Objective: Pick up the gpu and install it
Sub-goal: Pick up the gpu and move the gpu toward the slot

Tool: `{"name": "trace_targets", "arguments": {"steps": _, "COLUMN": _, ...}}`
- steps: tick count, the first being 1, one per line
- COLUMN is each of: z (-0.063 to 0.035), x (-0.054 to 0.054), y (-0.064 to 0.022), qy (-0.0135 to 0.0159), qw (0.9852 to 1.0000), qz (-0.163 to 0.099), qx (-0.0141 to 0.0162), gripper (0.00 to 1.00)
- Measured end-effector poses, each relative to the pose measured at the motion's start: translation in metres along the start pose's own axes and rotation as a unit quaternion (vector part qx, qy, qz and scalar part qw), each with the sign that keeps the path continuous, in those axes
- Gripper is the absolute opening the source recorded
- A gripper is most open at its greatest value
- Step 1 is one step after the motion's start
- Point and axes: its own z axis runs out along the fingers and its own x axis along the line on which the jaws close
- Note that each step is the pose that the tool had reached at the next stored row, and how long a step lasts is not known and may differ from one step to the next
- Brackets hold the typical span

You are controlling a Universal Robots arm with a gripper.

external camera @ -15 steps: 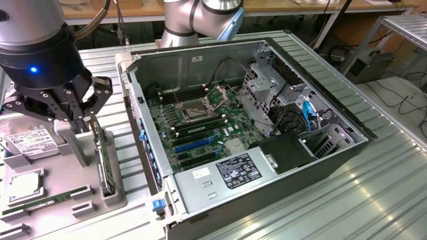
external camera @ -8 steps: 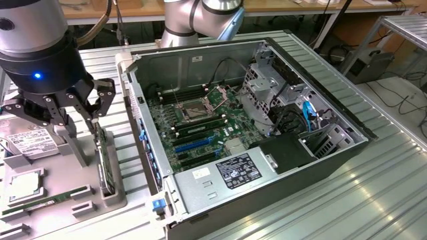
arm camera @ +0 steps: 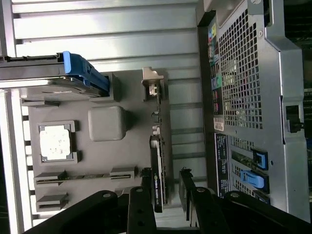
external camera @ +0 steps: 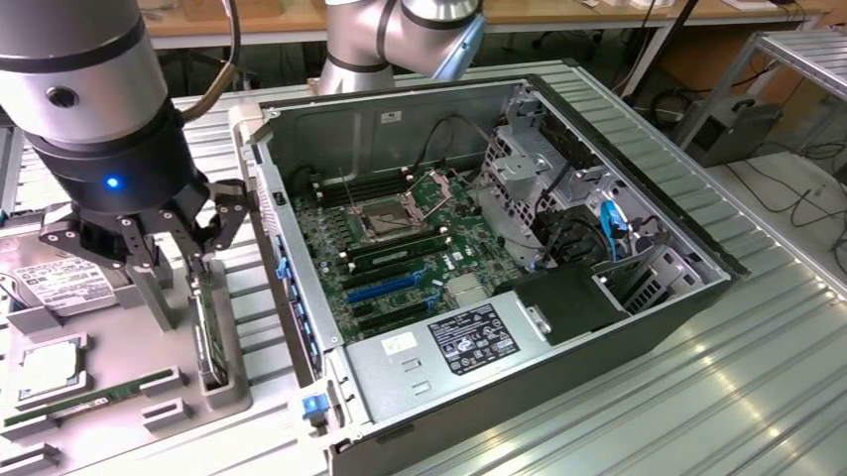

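The robot's gripper will grab the GPU by its exposed top edge [external camera: 200, 285] next. The GPU's lower edge stands down in the grey holder's slot [external camera: 217, 383], and the gripper's job is to install the GPU.
The gpu [external camera: 212, 335] is a thin black card standing on its long edge in a slot of the grey parts holder [external camera: 232, 397], just outside the computer case. My gripper [external camera: 201, 260] hangs right above it. In the wrist view the gpu [arm camera: 159, 146] runs edge-on, its silver bracket [arm camera: 152, 80] at the far end. My gripper [arm camera: 166, 189] is open, with one finger on each side of the card's near end. A small gap shows between the card and the fingers [arm camera: 187, 187].
The open computer case [external camera: 636, 198] lies on its side beside the holder, showing the motherboard [external camera: 397, 253] with blue slots [external camera: 375, 288] and a power supply [external camera: 457, 347]. The holder also carries a CPU [arm camera: 55, 141], a green RAM stick [external camera: 93, 397] and a hard drive [external camera: 60, 283].
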Motion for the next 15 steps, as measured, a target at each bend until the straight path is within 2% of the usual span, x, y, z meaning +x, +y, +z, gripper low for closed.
{"name": "trace_targets", "arguments": {"steps": 3, "z": 0.0096, "x": 0.000, "y": -0.0053, "qy": -0.0001, "qw": 1.0000, "qz": 0.000, "qx": -0.0001, "gripper": 0.36}}
{"name": "trace_targets", "arguments": {"steps": 15, "z": 0.0346, "x": 0.002, "y": -0.0070, "qy": 0.0003, "qw": 0.9999, "qz": -0.010, "qx": -0.0003, "gripper": 0.36}}
